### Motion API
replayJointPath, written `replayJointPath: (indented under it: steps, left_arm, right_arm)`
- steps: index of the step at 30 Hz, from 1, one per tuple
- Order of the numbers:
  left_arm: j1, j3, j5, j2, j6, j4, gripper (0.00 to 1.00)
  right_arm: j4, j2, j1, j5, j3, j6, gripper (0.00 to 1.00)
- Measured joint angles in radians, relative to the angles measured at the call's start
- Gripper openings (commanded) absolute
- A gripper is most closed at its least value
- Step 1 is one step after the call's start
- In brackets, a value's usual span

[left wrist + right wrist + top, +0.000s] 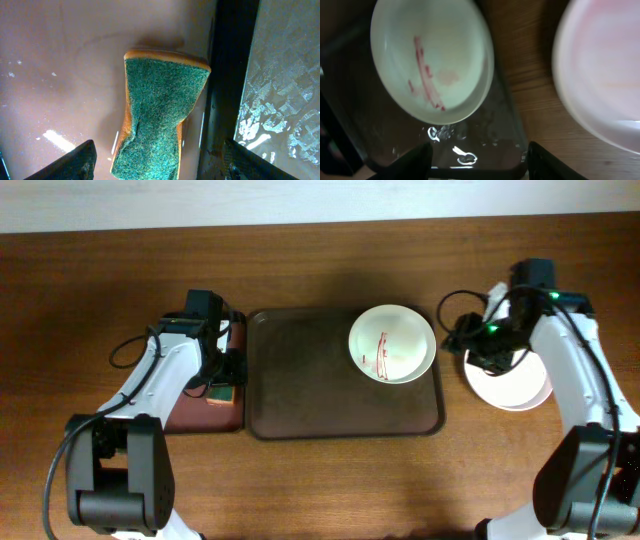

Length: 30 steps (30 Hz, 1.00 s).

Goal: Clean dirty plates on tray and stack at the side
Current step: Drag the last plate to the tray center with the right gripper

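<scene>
My left gripper grabs the sponge point(157, 115) next, across its long sides at its narrow middle, leaving the sponge's orange-edged end free to clean plates.
One white plate point(392, 342) with red streaks sits in the far right corner of the dark brown tray point(300, 395); it also shows in the right wrist view point(432, 55). Another white plate lies on the table right of the tray, partly under my right arm, and shows in the right wrist view point(600, 70). My right gripper point(480, 162) is open and empty, over the tray's right edge between the two. My left gripper point(160, 162) is open above a green and orange sponge point(157, 115).
The sponge point(222, 391) lies on a narrower reddish-brown tray point(200, 415) with a black rim point(227, 75), left of the dark tray. Cables run along both arms. The table is bare wood.
</scene>
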Motion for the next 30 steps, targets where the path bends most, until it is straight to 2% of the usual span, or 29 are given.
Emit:
replayJointPath:
  steps: [1, 4, 6, 9, 11, 12, 19, 22, 24, 25, 26, 30]
  left_arm:
    - [0.000, 0.000, 0.000, 0.000, 0.000, 0.000, 0.79]
    - [0.000, 0.000, 0.000, 0.000, 0.000, 0.000, 0.79]
    - [0.000, 0.000, 0.000, 0.000, 0.000, 0.000, 0.79]
    - [0.000, 0.000, 0.000, 0.000, 0.000, 0.000, 0.79]
    - [0.000, 0.000, 0.000, 0.000, 0.000, 0.000, 0.79]
    - [0.000, 0.000, 0.000, 0.000, 0.000, -0.003, 0.79]
    - [0.000, 0.000, 0.000, 0.000, 0.000, -0.010, 0.78]
    - [0.000, 0.000, 0.003, 0.000, -0.001, 0.004, 0.70]
    - [0.000, 0.000, 0.008, 0.000, 0.000, 0.048, 0.52]
    - [0.000, 0.000, 0.010, 0.000, 0.000, 0.065, 0.49]
    - [0.000, 0.000, 0.011, 0.000, 0.001, 0.072, 0.52]
    - [0.000, 0.000, 0.011, 0.002, 0.000, 0.072, 0.52]
  right_arm:
    - [0.007, 0.022, 0.036, 0.011, 0.001, 0.008, 0.53]
    - [0.014, 0.142, 0.131, 0.064, 0.002, 0.042, 0.48]
    - [0.030, 0.211, 0.154, 0.087, 0.002, 0.064, 0.41]
    - [0.057, 0.271, 0.155, 0.101, 0.002, 0.074, 0.26]
    - [0.084, 0.283, 0.174, 0.106, 0.002, 0.082, 0.07]
    - [0.086, 0.283, 0.187, 0.109, 0.002, 0.085, 0.04]
    - [0.096, 0.283, 0.349, 0.112, 0.005, 0.140, 0.04]
    - [0.122, 0.283, 0.408, 0.112, 0.005, 0.215, 0.04]
    - [0.126, 0.283, 0.428, 0.112, 0.005, 0.233, 0.04]
    - [0.126, 0.283, 0.433, 0.112, 0.005, 0.241, 0.04]
    - [0.126, 0.283, 0.433, 0.112, 0.005, 0.244, 0.04]
    - [0.126, 0.283, 0.433, 0.112, 0.005, 0.248, 0.04]
